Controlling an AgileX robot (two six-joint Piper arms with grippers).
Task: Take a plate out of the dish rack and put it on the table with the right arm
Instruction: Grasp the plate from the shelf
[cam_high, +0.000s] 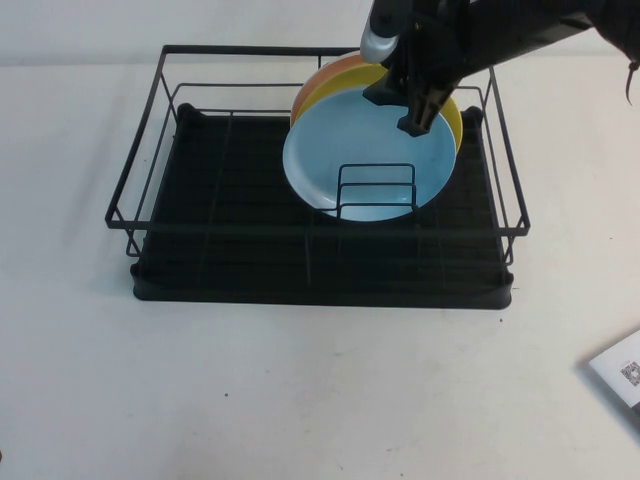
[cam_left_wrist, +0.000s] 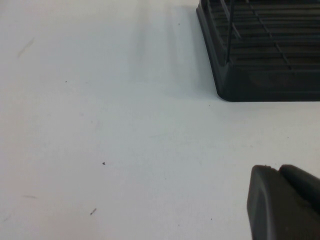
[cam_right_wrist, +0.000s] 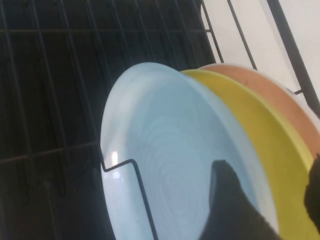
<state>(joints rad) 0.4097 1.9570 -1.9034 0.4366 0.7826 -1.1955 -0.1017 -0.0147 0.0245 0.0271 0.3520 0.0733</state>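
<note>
I should set the light-blue plate (cam_high: 370, 150) on the tabletop, so my right gripper should next grab the plate by its upper rim.
The light-blue plate (cam_high: 370, 150) stands on edge in the black dish rack (cam_high: 250, 270), leaning in the small wire holder (cam_high: 377, 190). A yellow plate (cam_high: 455, 120) and an orange plate (cam_high: 330, 72) stand right behind it. My right gripper (cam_high: 415, 110) is open at the plates' top edge. In the right wrist view the right gripper (cam_right_wrist: 267, 170) has one finger (cam_right_wrist: 225, 200) in front of the blue plate (cam_right_wrist: 165, 150) and the other between the blue plate and the yellow plate (cam_right_wrist: 250, 115). My left gripper (cam_left_wrist: 277, 169) is shut, low over the white table (cam_left_wrist: 100, 100) near the rack's corner (cam_left_wrist: 265, 75).
The rack's wire walls (cam_high: 127, 165) rise around the plates. White table (cam_high: 300, 400) lies in front of the rack and to both sides. A white paper with a printed code (cam_high: 622, 372) lies at the front right edge.
</note>
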